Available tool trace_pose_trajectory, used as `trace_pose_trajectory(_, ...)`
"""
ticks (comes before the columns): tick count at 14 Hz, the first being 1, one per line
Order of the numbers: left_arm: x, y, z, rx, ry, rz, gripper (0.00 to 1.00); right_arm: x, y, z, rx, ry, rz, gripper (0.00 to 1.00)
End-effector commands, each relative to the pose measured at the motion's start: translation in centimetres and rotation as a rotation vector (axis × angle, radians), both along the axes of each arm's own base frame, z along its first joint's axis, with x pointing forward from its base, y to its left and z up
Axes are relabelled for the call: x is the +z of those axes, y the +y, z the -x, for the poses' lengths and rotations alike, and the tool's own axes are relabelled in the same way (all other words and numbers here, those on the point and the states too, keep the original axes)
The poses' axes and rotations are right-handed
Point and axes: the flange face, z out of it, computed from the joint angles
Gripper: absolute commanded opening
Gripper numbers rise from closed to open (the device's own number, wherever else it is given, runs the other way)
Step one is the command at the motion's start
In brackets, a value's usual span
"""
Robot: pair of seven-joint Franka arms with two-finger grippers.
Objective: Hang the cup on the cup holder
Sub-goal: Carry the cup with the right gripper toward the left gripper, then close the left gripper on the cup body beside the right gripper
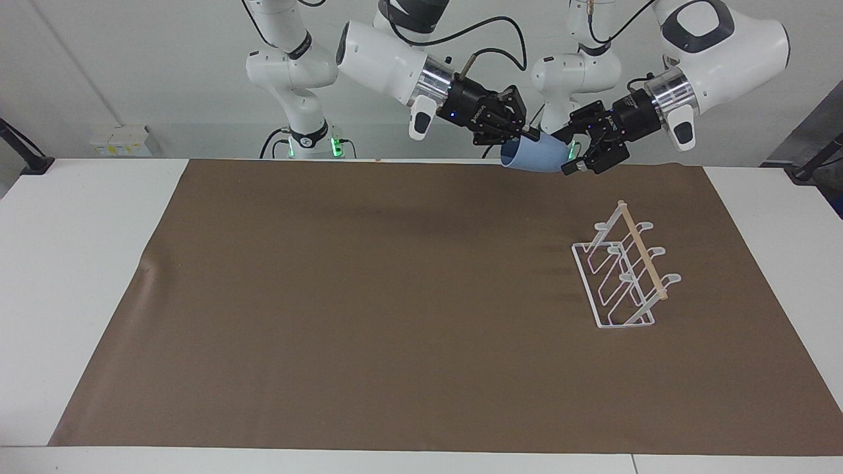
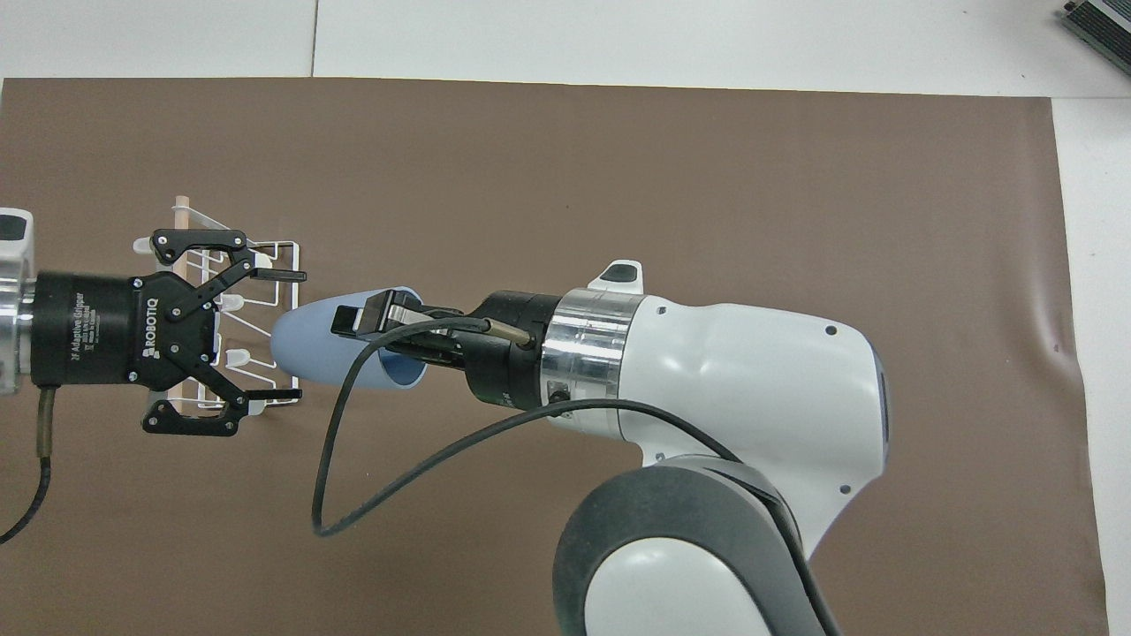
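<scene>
The right gripper's fingers already clamp the light blue cup's rim, so the left gripper should next grab the cup around its narrow base, which sticks out free.
The light blue cup hangs on its side in the air, over the mat. My right gripper is shut on its rim, one finger inside and one outside. My left gripper is open, and the cup's narrow base points in between its spread fingers; whether they touch it I cannot tell. The white wire cup holder with its wooden rod stands on the mat toward the left arm's end, partly covered by the left gripper in the overhead view.
A brown mat covers most of the white table. The right arm's loose black cable loops below its wrist. Nothing else lies on the mat.
</scene>
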Motion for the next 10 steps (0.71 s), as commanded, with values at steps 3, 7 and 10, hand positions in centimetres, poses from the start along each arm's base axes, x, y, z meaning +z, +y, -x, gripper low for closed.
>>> trace_pose_trajectory(3,0.2,-2.4,1.2,-0.021,0.036,-0.028,1.00,0.0,-0.2,0.0,-0.022,0.020,-0.008,0.00)
trace_pose_trajectory(7,0.0,-2.6,1.3,-0.031,0.033,-0.030,0.60,0.0,-0.3,0.0,-0.024,0.020,-0.008,0.00)
trace_pose_trajectory(10,0.2,-2.3,1.3,-0.048,0.001,-0.036,0.00,-0.1,-0.5,-0.2,-0.029,0.027,-0.009,0.00)
